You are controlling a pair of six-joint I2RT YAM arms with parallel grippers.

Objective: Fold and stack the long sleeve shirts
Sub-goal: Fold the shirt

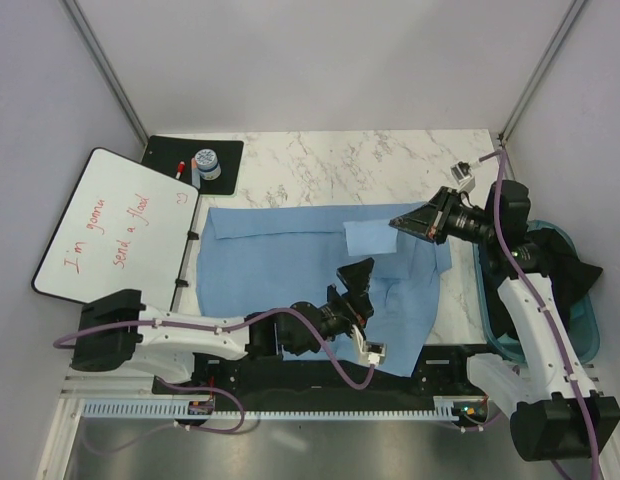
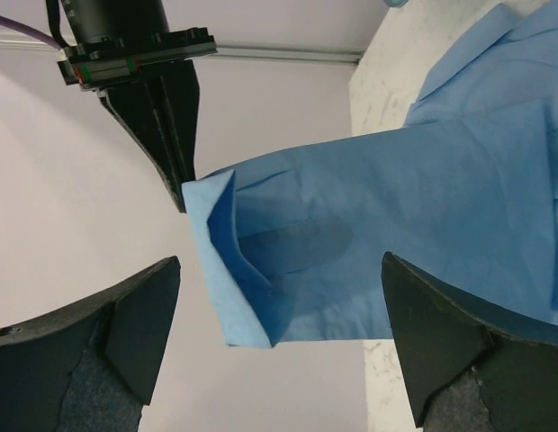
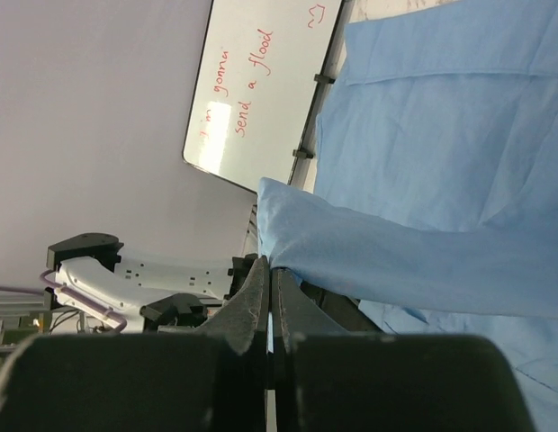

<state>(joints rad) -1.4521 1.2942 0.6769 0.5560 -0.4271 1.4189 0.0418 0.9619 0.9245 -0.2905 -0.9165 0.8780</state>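
Observation:
Next, my left gripper grabs the hanging cuff edge, apart from the right gripper, to fold the sleeve across the shirt's body.
A light-blue long sleeve shirt lies spread across the marble table. My right gripper is shut on the cuff end of one sleeve and holds it lifted above the shirt's body. In the right wrist view the jaws pinch the cloth edge of the sleeve. My left gripper is open and empty, just near of the lifted sleeve. In the left wrist view the cuff hangs between its spread fingers, apart from them, with the right gripper on it.
A whiteboard with red writing lies at the left. A black clipboard with a marker and a small tub sits at the back left. A teal bin stands at the right edge, beside the right arm.

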